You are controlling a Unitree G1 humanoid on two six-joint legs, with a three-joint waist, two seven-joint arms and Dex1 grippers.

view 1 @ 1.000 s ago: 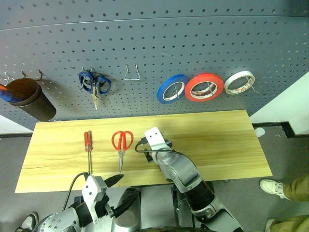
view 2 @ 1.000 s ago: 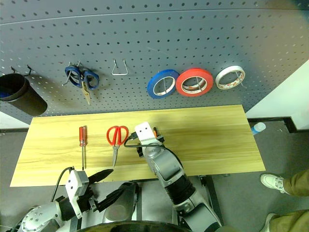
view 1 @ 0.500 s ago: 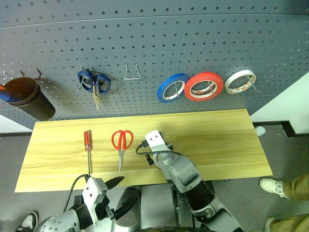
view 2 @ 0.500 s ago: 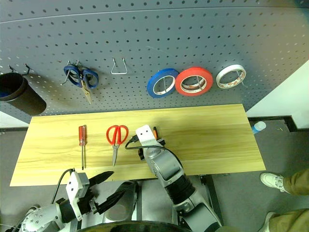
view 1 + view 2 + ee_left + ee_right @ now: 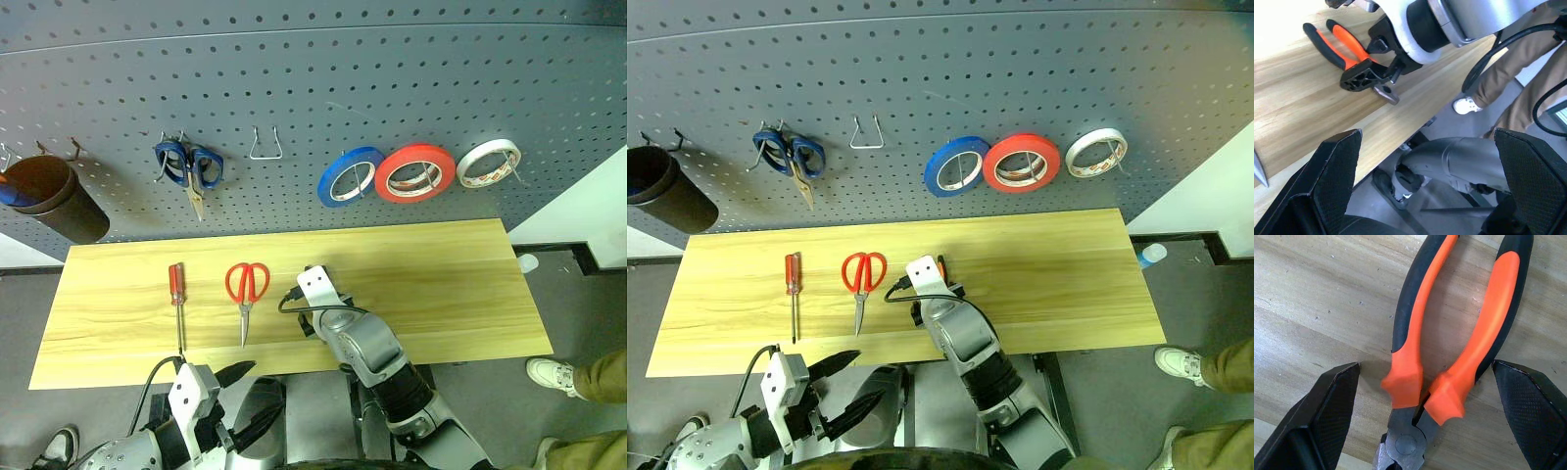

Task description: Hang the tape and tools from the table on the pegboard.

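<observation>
My right gripper's fingers reach down beside the orange handles, close over the table, so the gripper needs to close. Closing now would hold the pliers.
The pliers, with orange-and-black handles, lie flat on the light wooden table near its middle. My right gripper points down over them, open, one finger on each side of the handles near the joint. The red-handled scissors and the small red screwdriver lie to the left of them on the table. The red tape hangs on the dark grey pegboard. My left gripper hovers open and empty just in front of the table's front edge.
On the pegboard hang a blue roll, a whitish roll, blue-handled scissors, a bare wire hook and a brown cup. A person's shoe and trouser leg are at the lower right.
</observation>
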